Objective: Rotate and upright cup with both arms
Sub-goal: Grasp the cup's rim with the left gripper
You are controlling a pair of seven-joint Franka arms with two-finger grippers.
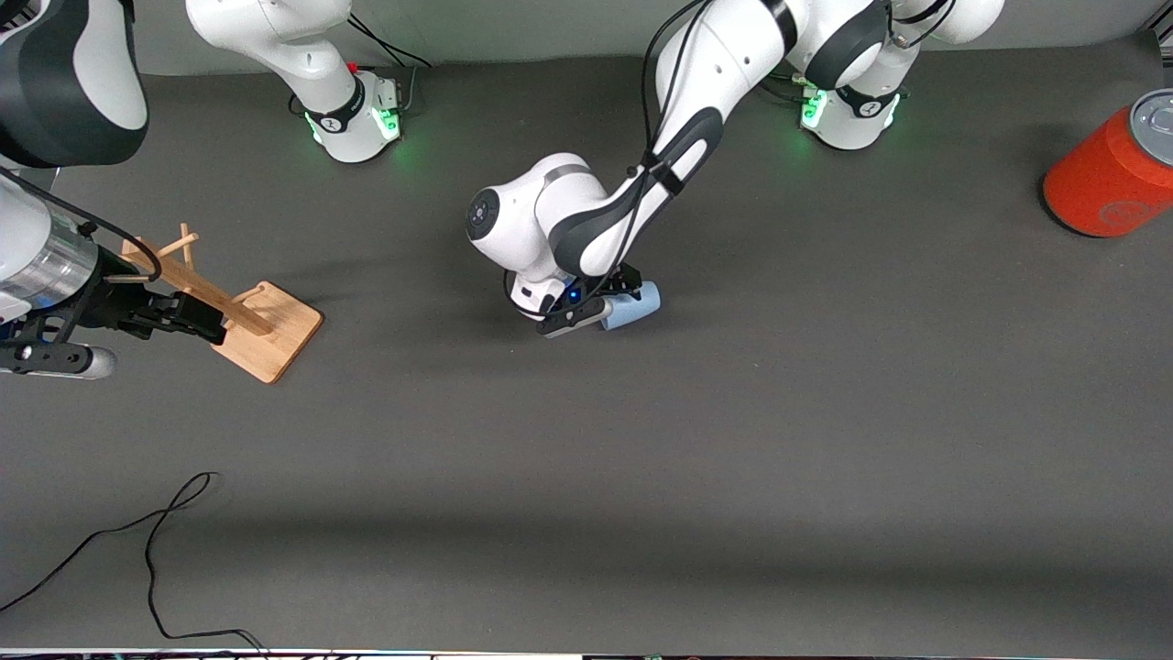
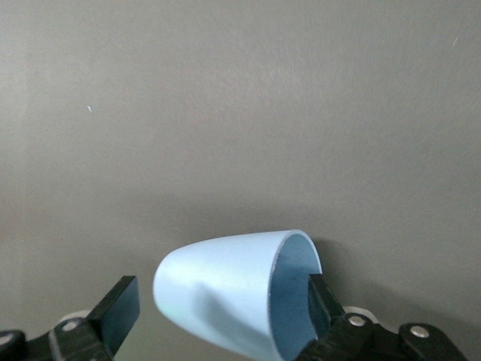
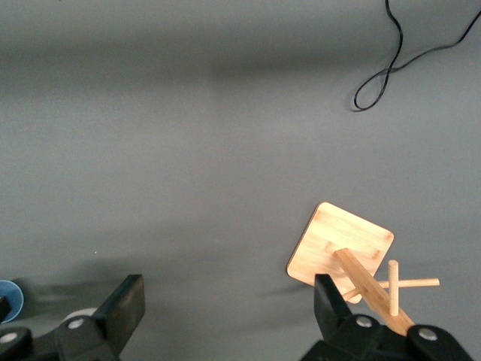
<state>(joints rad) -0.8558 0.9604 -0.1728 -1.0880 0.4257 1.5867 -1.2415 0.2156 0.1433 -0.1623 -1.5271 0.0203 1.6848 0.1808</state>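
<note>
I need to turn the cup upright, so next I will grip the pale-blue cup [image 2: 218, 286] with my left gripper by the rim of its opening [image 2: 296, 237].
The pale-blue cup [image 1: 637, 305] lies on its side on the grey table, near the middle. My left gripper [image 1: 607, 302] is low over it, open, with the cup [image 2: 225, 293] between its fingers. One finger [image 2: 322, 302] is at the cup's open mouth, just inside the rim. The other finger [image 2: 120, 308] stands apart from the closed end. My right gripper [image 1: 197, 319] hangs open over the wooden rack at the right arm's end of the table, holding nothing [image 3: 228, 304]. An edge of the cup [image 3: 9, 299] shows in the right wrist view.
A wooden peg rack [image 1: 266, 330] on a square base [image 3: 338, 241] stands under the right gripper. An orange can [image 1: 1113, 170] stands at the left arm's end of the table. A black cable [image 1: 156, 541] loops nearer to the front camera.
</note>
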